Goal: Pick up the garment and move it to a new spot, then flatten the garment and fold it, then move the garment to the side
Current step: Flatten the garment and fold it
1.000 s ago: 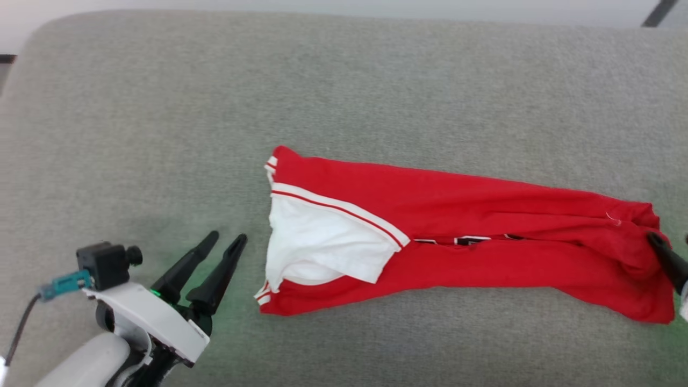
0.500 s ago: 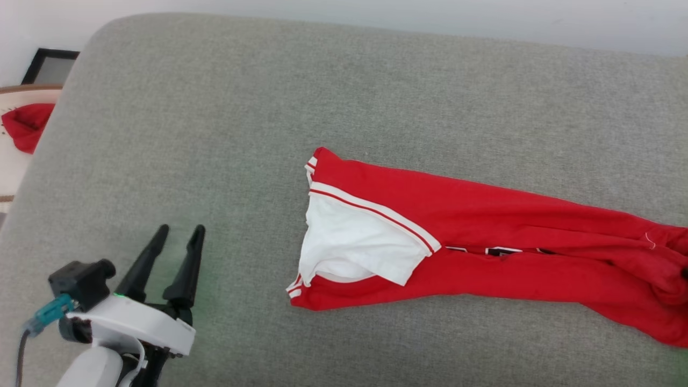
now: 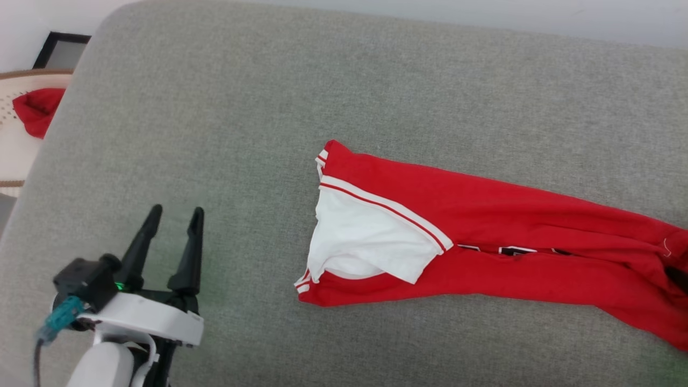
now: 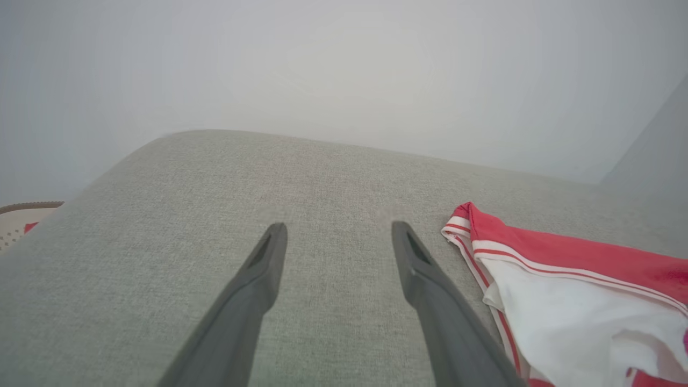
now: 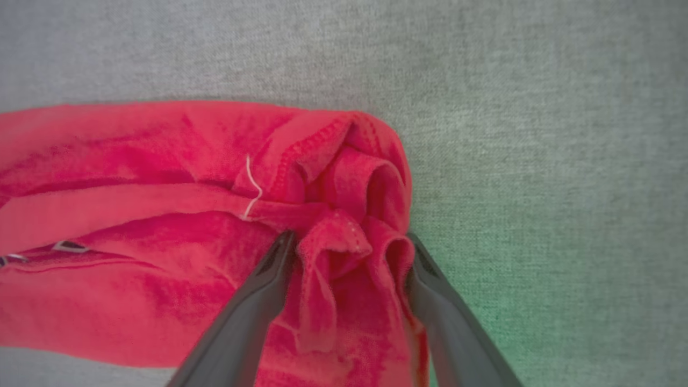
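Observation:
I will next grab the shirt by its bunched hem (image 5: 351, 258) with my right gripper, because the red hem stands up in folds while the shirt's body lies flat.
The garment (image 3: 484, 226), a red T-shirt with a white sleeve and striped trim, lies in a long folded band across the grey cushion (image 3: 269, 107). A strip of its black-white print shows along the fold. My left gripper (image 3: 174, 212) hovers open over bare cushion, well left of the sleeve end. The left wrist view shows its fingers spread (image 4: 338, 228) with the sleeve (image 4: 564, 301) to their right. At the garment's far right end, my right gripper (image 5: 349, 236) stands open, its fingers straddling a bunched fold of the red hem (image 5: 344, 183). One fingertip (image 3: 678, 279) peeks in at the head view's right edge.
Past the cushion's left edge stands a pale woven basket (image 3: 16, 156) holding a plain red cloth (image 3: 37, 110). A black frame (image 3: 62, 51) leans by the white wall behind. The cushion's rounded far edge runs along the top of the head view.
The head camera has turned left, bringing the basket into view. My left gripper has swung from pointing up-right to nearly straight up and sits farther from the sleeve. The right gripper stays at the hem.

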Motion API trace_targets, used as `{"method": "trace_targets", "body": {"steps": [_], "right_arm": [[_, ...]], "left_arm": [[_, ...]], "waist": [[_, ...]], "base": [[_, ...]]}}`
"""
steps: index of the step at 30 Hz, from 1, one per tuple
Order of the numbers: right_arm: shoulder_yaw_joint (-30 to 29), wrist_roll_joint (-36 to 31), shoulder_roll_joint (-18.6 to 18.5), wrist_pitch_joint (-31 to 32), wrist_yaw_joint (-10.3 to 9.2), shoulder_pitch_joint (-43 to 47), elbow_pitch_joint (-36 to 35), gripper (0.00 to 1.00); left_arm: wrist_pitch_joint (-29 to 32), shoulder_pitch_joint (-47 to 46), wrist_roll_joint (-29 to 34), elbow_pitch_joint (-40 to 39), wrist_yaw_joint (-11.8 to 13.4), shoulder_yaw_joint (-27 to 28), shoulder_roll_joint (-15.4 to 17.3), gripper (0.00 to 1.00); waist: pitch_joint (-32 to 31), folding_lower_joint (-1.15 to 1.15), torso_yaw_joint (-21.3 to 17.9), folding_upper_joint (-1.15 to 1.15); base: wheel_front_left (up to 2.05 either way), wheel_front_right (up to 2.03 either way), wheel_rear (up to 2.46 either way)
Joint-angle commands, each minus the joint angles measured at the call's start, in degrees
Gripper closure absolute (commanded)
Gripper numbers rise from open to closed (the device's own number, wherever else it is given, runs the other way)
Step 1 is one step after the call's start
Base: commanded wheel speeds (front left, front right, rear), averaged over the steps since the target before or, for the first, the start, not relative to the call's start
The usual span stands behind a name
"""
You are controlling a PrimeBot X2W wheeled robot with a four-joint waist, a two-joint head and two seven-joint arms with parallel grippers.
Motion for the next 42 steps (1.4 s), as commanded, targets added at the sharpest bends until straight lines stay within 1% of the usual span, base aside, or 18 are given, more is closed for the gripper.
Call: {"method": "trace_targets", "body": {"steps": [1, 5, 8, 10, 13, 14, 16, 17, 20, 23, 29, 32, 35, 37, 39, 42], "right_arm": [[-0.18, -0.82, 0.77, 0.52, -0.04, -0.23, 0.74, 0.00], [-0.85, -4.82, 3.17, 2.09, -0.05, -0.69, 2.47, 0.00], [-0.68, -6.59, 5.47, 3.77, -0.04, -0.25, 3.93, 0.00], [0.06, -7.44, 6.66, 4.77, -0.04, 0.44, 4.79, 0.00], [0.62, -7.59, 8.18, 4.56, 0.00, 0.55, 5.57, 0.00], [0.84, -7.49, 8.57, 4.42, 0.01, 0.44, 5.78, 0.40], [1.19, -7.59, 9.09, 4.25, 0.10, 0.16, 5.95, 0.83], [1.32, -7.64, 9.25, 4.09, 0.11, 0.02, 5.99, 1.00], [1.59, -7.42, 9.26, 3.28, 0.12, -0.10, 5.89, 1.00], [1.27, -7.10, 8.38, 1.27, 0.07, -0.85, 5.72, 1.00], [-2.63, -7.02, 6.92, -4.19, -0.08, -3.47, 4.70, 1.00], [-5.57, -7.63, 5.13, -6.98, -0.21, -4.60, 4.30, 1.00], [-8.12, -9.31, 2.41, -9.91, -0.20, -5.68, 4.51, 1.00], [-9.89, -10.23, 1.72, -11.70, -0.07, -7.24, 5.13, 1.00], [-12.27, -11.21, -0.42, -13.07, -0.07, -8.07, 6.28, 1.00], [-16.05, -12.55, -2.30, -15.05, -0.06, -9.10, 8.80, 1.00]], "left_arm": [[0.04, 0.50, 0.89, -0.03, 0.00, -0.03, -0.19, 0.00], [0.04, 0.03, 1.25, 0.47, 0.00, -0.09, -0.95, 0.00], [0.04, -0.32, 1.09, 0.78, 0.00, -0.26, -1.22, 0.00], [0.04, -0.56, 0.91, 0.89, 0.00, -0.16, -1.36, 0.00], [0.04, -0.86, 0.77, 0.75, 0.00, 0.11, -1.45, 0.00], [0.04, -1.00, 0.77, 0.64, 0.00, 0.18, -1.48, 0.00], [0.04, -1.12, 0.42, 0.42, 0.00, 0.23, -1.53, 0.00], [0.04, -1.14, 0.23, 0.35, 0.00, 0.26, -1.47, 0.00], [0.04, -1.13, 0.10, 0.19, 0.00, 0.26, -1.11, 0.00], [0.04, -1.12, -0.07, -0.03, 0.00, 0.39, -1.00, 0.00], [0.04, -0.58, -0.34, -0.38, 0.00, 0.59, -0.47, 0.00], [0.04, -0.27, -0.46, -0.71, 0.00, 0.77, 0.09, 0.00], [0.04, -0.03, -0.87, -1.23, 0.00, 1.07, 0.78, 0.00], [0.04, -0.06, -1.14, -1.63, 0.00, 1.08, 1.41, 0.00], [0.04, -0.22, -1.18, -1.93, 0.00, 0.90, 2.01, 0.00], [0.04, -0.54, -1.27, -2.21, 0.00, 0.64, 2.63, 0.00]], "waist": [[0.30, 0.00, 0.27, 0.00], [0.94, 0.00, 0.79, 0.00], [1.32, 0.00, 1.15, 0.00], [1.58, 0.00, 1.31, 0.00], [1.99, 0.00, 1.39, 0.00], [2.13, 0.00, 1.39, 0.00], [2.39, 0.00, 1.30, 0.00], [2.51, 0.00, 1.23, 0.00], [2.80, 0.00, 1.00, 0.00], [3.10, 0.00, 0.59, 0.00], [3.41, 0.00, -0.72, 0.00], [3.82, 0.00, -1.73, 0.00], [4.63, 0.00, -2.83, 0.00], [5.18, 0.00, -3.45, 0.00], [5.66, 0.00, -3.92, 0.00], [6.18, 0.00, -4.49, 0.00]], "base": [[0.00, 0.00, 0.00], [0.00, 0.00, 0.00], [0.00, 0.00, 0.00], [0.00, 0.00, 0.00], [0.00, 0.00, 0.00], [0.00, 0.00, 0.00], [0.00, 0.00, 0.00], [0.00, 0.00, 0.00], [0.00, 0.00, 0.00], [0.00, 0.00, 0.00], [0.00, 0.00, 0.00], [0.00, 0.00, 0.00], [0.00, 0.00, 0.00], [0.00, 0.00, 0.00], [0.00, 0.00, 0.00], [0.00, 0.00, 0.00]]}}
